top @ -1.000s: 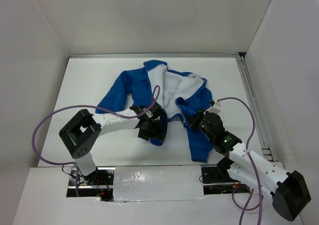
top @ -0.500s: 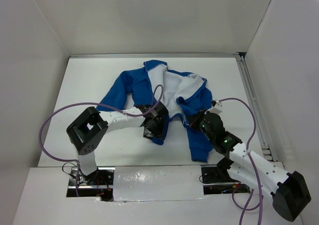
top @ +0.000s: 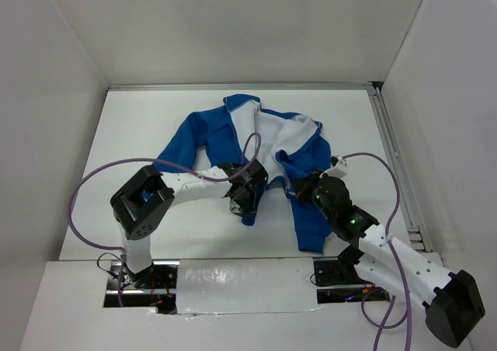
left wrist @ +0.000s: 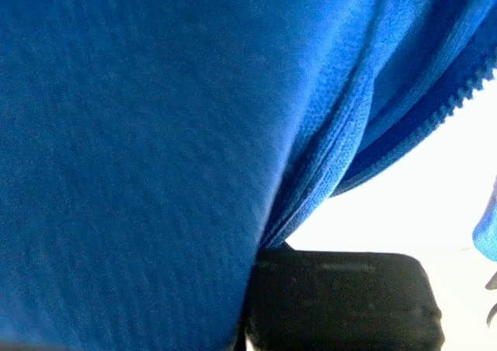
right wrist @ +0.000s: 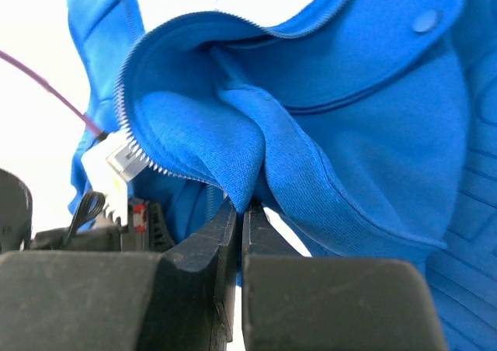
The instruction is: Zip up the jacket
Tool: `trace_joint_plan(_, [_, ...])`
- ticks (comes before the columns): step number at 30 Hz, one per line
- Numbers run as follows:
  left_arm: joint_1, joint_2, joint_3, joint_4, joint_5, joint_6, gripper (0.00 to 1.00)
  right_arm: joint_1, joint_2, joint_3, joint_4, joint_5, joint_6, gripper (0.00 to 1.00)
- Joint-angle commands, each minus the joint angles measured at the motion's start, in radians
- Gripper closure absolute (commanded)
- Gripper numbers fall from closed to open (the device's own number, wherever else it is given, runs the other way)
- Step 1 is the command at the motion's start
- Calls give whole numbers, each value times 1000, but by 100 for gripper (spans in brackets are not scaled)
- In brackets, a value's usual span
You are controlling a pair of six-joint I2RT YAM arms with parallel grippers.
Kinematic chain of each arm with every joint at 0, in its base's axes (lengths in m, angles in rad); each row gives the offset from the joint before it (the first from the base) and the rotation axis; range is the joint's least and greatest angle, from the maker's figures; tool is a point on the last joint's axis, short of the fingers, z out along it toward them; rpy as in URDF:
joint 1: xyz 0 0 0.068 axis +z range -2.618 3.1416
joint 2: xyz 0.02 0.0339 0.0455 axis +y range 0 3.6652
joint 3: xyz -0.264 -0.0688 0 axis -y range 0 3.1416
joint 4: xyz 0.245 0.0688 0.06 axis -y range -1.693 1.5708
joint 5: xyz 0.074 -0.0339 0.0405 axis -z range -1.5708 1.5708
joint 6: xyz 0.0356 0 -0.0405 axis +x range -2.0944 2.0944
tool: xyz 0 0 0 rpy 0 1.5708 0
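My left gripper would bring the panel's edge up with it if I lifted it now, because blue fabric point(left wrist: 140, 149) gathers down against the inner side of the right black finger.
The bright blue jacket point(top: 233, 133) lies open on the white table point(top: 140, 118), its white lining facing up. My left gripper point(top: 247, 199) sits at the lower edge of the jacket's left front panel. In the left wrist view blue fabric point(left wrist: 140, 149) fills the frame and presses against the one visible black finger point(left wrist: 342, 297); the other finger is hidden under cloth. My right gripper point(right wrist: 242, 208) is shut on a fold of the right front panel point(right wrist: 233, 157), just beside the pale zipper teeth point(right wrist: 140, 153). From above, the right gripper point(top: 300, 186) sits at that panel's inner edge.
White walls enclose the table on three sides. A metal rail point(top: 396, 165) runs along the right edge. Purple cables point(top: 85, 188) loop over both arms. A blue sleeve point(top: 309, 231) trails toward the near edge by the right arm.
My left gripper has slid right along the jacket's lower edge and its jaws have closed from wide open onto the fabric. The right arm has hardly moved.
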Motion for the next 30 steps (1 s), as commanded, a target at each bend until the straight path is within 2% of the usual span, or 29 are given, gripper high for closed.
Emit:
trace_joint_plan(1, [49, -122, -8, 91, 43, 112, 100, 5, -34, 23, 118, -57, -54, 100])
trace_joint_plan(6, [77, -318, 60, 181, 43, 188, 100, -11, -54, 34, 325, -173, -90, 100])
trace_joint_plan(10, [132, -373, 130, 247, 49, 235, 100, -33, -21, 113, 389, -334, -147, 100])
trace_joint_plan(13, [196, -395, 163, 290, 110, 235, 100, -36, -1, 152, 434, -416, -193, 100])
trace_joint_plan(17, [268, -435, 134, 373, 187, 194, 100, -39, 0, 146, 513, -411, -180, 100])
trace_joint_plan(22, [301, -465, 96, 448, 302, 133, 100, -42, 52, 117, 670, -370, -123, 100])
trace_joint_plan(30, [331, -498, 31, 522, 357, 54, 100, -42, 189, 149, 764, -368, -95, 100])
